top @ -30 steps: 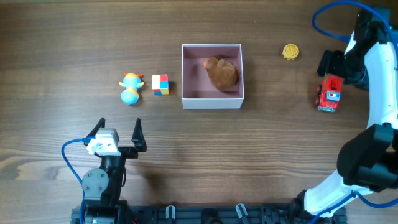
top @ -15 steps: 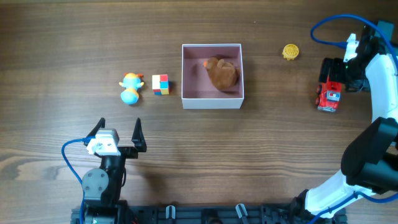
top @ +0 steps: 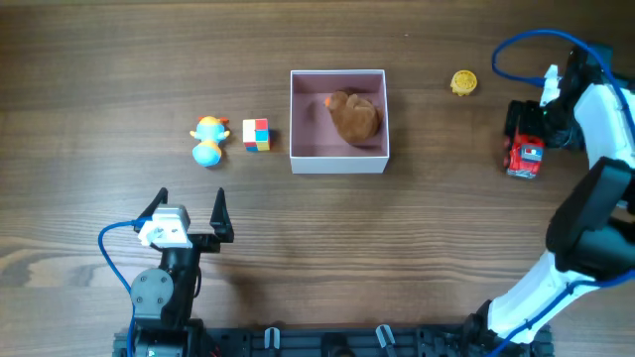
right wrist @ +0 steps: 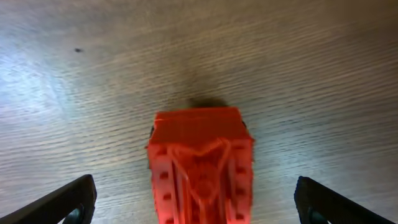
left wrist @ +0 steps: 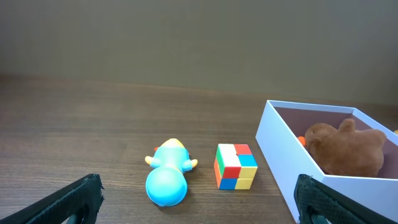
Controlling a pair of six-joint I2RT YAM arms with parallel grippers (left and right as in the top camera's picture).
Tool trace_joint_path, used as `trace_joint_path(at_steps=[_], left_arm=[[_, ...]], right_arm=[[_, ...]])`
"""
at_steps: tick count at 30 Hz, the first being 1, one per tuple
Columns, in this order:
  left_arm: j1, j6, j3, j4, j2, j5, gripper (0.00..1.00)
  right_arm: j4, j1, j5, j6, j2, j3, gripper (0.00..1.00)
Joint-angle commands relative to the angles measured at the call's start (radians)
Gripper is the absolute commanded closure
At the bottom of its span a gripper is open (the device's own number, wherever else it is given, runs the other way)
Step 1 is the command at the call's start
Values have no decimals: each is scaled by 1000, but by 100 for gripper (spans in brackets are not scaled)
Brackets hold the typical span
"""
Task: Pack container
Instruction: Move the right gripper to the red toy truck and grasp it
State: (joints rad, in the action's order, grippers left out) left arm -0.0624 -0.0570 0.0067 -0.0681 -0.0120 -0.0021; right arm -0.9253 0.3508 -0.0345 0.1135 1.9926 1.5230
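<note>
My right gripper's fingers are above the roof of the red truck (top: 525,154) (right wrist: 202,168), so closing now would miss it. My right gripper lowers, then closes on it.
The container (top: 337,165), a square white box with a pink inside, sits at table centre and holds a brown plush toy (top: 354,116). It also shows in the left wrist view (left wrist: 280,155), with the plush (left wrist: 345,149) inside. A red toy truck (top: 525,154) lies at the far right. My right gripper (top: 523,127) hangs over it, open; in the right wrist view the truck (right wrist: 202,168) lies between the spread fingers (right wrist: 196,200), untouched. My left gripper (top: 190,210) is open and empty near the front left, its fingers (left wrist: 199,202) pointing toward the toys.
A blue duck toy (top: 207,140) and a coloured cube (top: 256,134) lie left of the container; both show in the left wrist view, duck (left wrist: 166,180) and cube (left wrist: 236,166). A small yellow piece (top: 463,82) lies at the back right.
My right gripper has come down toward the table and turned, now lined up over the red truck. The truck, the container and the left arm have not moved.
</note>
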Motion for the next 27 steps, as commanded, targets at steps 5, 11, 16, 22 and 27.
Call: trace_joint_path(at_steps=[5,11,16,22,27], left_arm=[[10,16,-1,-8,9,20,0],[10,16,-1,-8,9,19,0],[10,16,-1,-8,9,19,0],[10,16,-1,-8,9,20,0],[10,16,-1,-8,9,19,0]], right_arm=[[32,12,14,-8,50,-13,0],[28,12,14,-9,58,-13,8],[48,16,14,-10,66,-13,18],[51,17,14,-11,68,-13,30],[61,17,14,-18,69,-13,42]])
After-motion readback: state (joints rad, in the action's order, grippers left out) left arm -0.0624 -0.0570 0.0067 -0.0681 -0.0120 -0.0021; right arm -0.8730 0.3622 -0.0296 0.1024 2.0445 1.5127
